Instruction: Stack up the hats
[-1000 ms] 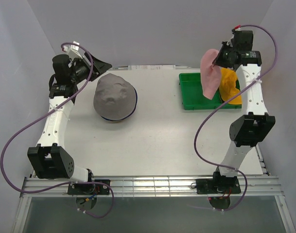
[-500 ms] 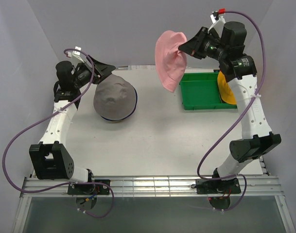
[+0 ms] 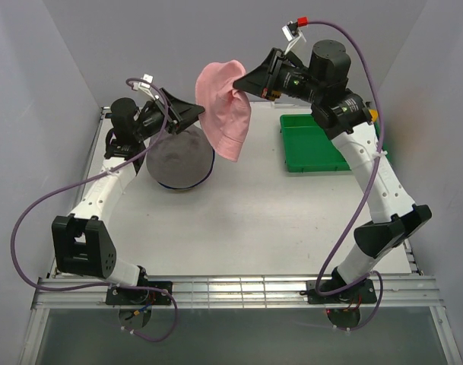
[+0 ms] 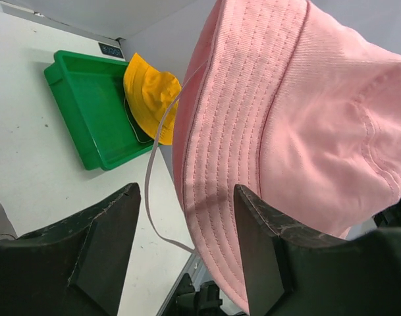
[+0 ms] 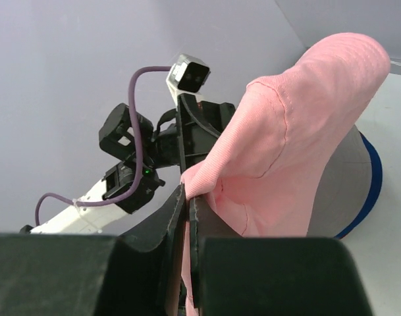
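Note:
The pink hat needs to be stacked open over the grey hat, so my left gripper should next grab the pink hat's brim edge, opposite my right gripper.
My right gripper is shut on a fold of the pink hat and holds it in the air over the right side of the grey hat. The grip shows in the right wrist view, with the pink hat hanging down. The grey hat lies on a blue hat, of which only the brim shows. My left gripper is open just left of the pink hat; its brim hangs in front of the open fingers. The yellow-orange hat lies in the tray. The dark red hat is hidden.
The green tray stands at the back right of the table and also shows in the left wrist view. A thin pink cord dangles from the pink hat. Walls close in at the left, back and right.
My right arm has swung the pink hat left, from above the tray to above the grey hat. My left gripper has moved right to meet it.

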Available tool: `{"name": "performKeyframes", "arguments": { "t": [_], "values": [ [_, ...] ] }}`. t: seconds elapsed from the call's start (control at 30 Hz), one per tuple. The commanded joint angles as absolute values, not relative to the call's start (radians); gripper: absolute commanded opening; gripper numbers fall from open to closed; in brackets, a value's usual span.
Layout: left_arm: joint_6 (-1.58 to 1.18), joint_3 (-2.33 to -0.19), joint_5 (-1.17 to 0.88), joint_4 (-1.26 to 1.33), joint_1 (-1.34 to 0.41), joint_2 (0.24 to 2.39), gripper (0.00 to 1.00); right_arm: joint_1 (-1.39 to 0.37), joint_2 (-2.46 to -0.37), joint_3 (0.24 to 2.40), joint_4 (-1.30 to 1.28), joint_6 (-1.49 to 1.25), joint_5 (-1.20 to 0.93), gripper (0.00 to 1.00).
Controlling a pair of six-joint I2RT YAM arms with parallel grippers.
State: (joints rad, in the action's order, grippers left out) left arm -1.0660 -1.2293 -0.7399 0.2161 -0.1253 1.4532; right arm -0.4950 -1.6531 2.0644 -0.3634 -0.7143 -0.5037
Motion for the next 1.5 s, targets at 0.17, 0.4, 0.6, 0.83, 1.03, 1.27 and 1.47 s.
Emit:
{"name": "performKeyframes", "arguments": {
  "t": [0.17, 0.4, 0.6, 0.83, 1.03, 1.27, 1.47],
  "values": [
    [-1.163, -1.227, -0.729, 0.339, -0.141, 1.463, 0.70, -0.551, -1.678, 2.143, -0.265, -0.755, -0.515, 0.08],
    [-1.212, -1.227, -0.738, 0.388, -0.149, 1.465, 0.69, -0.557, -1.683, 2.141, -0.256, -0.761, -0.515, 0.08],
    [-1.224, -1.224, -0.736, 0.402, -0.149, 1.453, 0.60, -0.558, -1.686, 2.135, -0.268, -0.746, -0.505, 0.08],
    [-1.212, -1.230, -0.749, 0.370, -0.114, 1.443, 0.20, -0.558, -1.684, 2.100, -0.328, -0.681, -0.454, 0.08],
    [-1.187, -1.218, -0.770, 0.319, -0.051, 1.431, 0.04, -0.560, -1.719, 2.102, -0.388, -0.624, -0.419, 0.08],
    [-1.123, -1.221, -0.795, 0.198, 0.060, 1.448, 0.00, -0.609, -1.818, 2.186, -0.480, -0.545, -0.333, 0.08],
    [-1.049, -1.236, -0.788, 0.109, 0.104, 1.468, 0.00, -0.643, -1.882, 2.224, -0.499, -0.517, -0.270, 0.08]
  ]
}}
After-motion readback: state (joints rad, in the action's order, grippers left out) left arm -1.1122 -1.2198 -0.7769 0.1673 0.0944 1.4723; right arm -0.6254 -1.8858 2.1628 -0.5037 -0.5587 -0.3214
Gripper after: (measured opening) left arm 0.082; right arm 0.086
